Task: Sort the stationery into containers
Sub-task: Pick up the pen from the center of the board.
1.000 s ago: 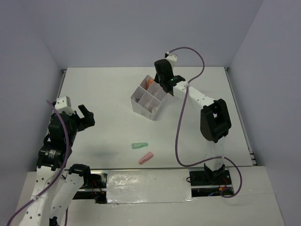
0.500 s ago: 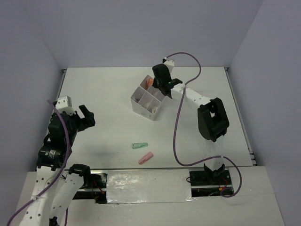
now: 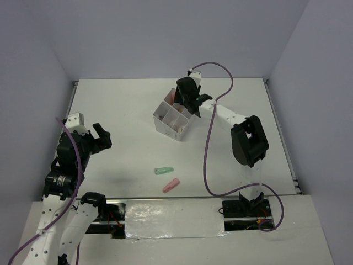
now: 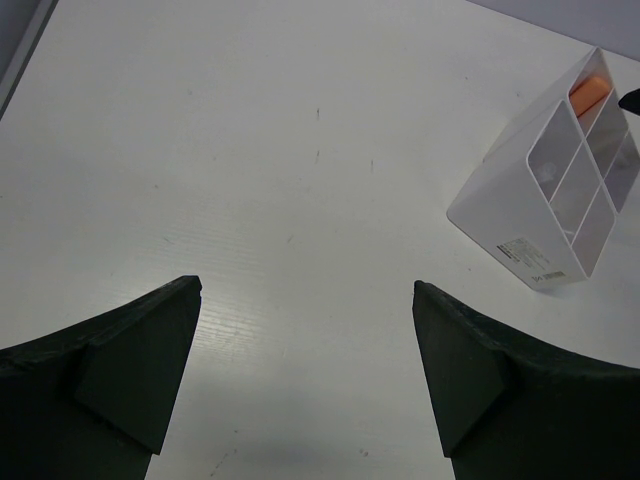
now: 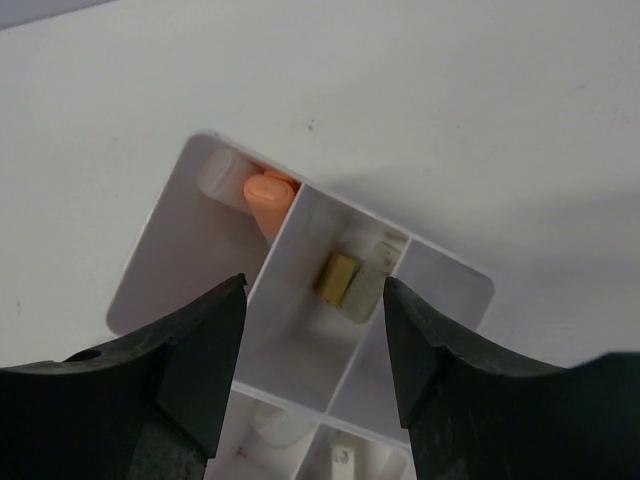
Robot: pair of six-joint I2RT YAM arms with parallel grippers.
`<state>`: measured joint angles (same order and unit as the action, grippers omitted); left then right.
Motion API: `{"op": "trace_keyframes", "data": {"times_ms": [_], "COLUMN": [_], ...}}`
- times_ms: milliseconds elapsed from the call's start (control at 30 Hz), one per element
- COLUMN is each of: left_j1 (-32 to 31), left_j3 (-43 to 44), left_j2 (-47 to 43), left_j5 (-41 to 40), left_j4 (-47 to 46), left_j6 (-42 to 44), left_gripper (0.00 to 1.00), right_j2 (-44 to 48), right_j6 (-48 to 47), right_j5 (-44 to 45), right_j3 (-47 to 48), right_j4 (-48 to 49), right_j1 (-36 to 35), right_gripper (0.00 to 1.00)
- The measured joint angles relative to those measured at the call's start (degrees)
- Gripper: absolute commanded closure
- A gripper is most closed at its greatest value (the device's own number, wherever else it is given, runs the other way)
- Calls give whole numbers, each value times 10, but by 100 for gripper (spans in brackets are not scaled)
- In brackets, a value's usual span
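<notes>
My right gripper grips the green marker by the middle of its body (image 3: pixel 164 170) next, which leaves both ends of the marker free to enter a compartment.
The white six-compartment box (image 3: pixel 165 122) stands at mid-table. My right gripper (image 3: pixel 185 102) hovers over its far side, open and empty. In the right wrist view the box (image 5: pixel 165 235) holds an orange marker (image 5: pixel 268 195) in one compartment and two small erasers (image 5: pixel 337 276) in another. A green marker (image 3: pixel 164 170) and a pink marker (image 3: pixel 171 185) lie on the table near the front. My left gripper (image 3: pixel 99 136) is open and empty at the left, above bare table. The left wrist view shows the box (image 4: pixel 500 195) at its far right.
Grey walls close in the white table (image 3: pixel 121 110) on three sides. A purple cable (image 3: pixel 208 154) loops from the right arm down to its base. A strip of tape (image 3: pixel 165 218) covers the front edge between the arm bases.
My right gripper has moved a little left and down over the box's far compartments. The left arm and the two markers on the table have not moved.
</notes>
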<state>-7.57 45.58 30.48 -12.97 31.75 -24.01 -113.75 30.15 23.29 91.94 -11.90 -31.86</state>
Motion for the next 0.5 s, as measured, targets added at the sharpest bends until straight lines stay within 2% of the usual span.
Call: {"op": "trace_keyframes", "data": {"times_ms": [33, 67, 133, 167, 333, 400, 500], "left_j1": [0, 0, 0, 0, 0, 0, 0], "left_j3": [0, 0, 0, 0, 0, 0, 0], "left_j2": [0, 0, 0, 0, 1, 1, 1], "left_j5": [0, 0, 0, -1, -26, -31, -33], "left_j4": [0, 0, 0, 0, 4, 5, 5], "left_j6": [0, 0, 0, 0, -2, -2, -2], "left_gripper": [1, 1, 1, 1, 1, 1, 1], "right_j2": [2, 14, 45, 67, 192, 224, 231], "right_j6": [-3, -10, -17, -16, 20, 63, 159], "right_j5": [2, 19, 47, 64, 129, 152, 176], "right_j3": [-5, -22, -60, -84, -188, -209, -206], "right_j4": [3, 6, 2, -3, -29, -49, -111], "right_j1": [-2, -13, -42, -66, -229, -290, -336], "right_gripper": [29, 19, 13, 2, 0, 0, 0]}}
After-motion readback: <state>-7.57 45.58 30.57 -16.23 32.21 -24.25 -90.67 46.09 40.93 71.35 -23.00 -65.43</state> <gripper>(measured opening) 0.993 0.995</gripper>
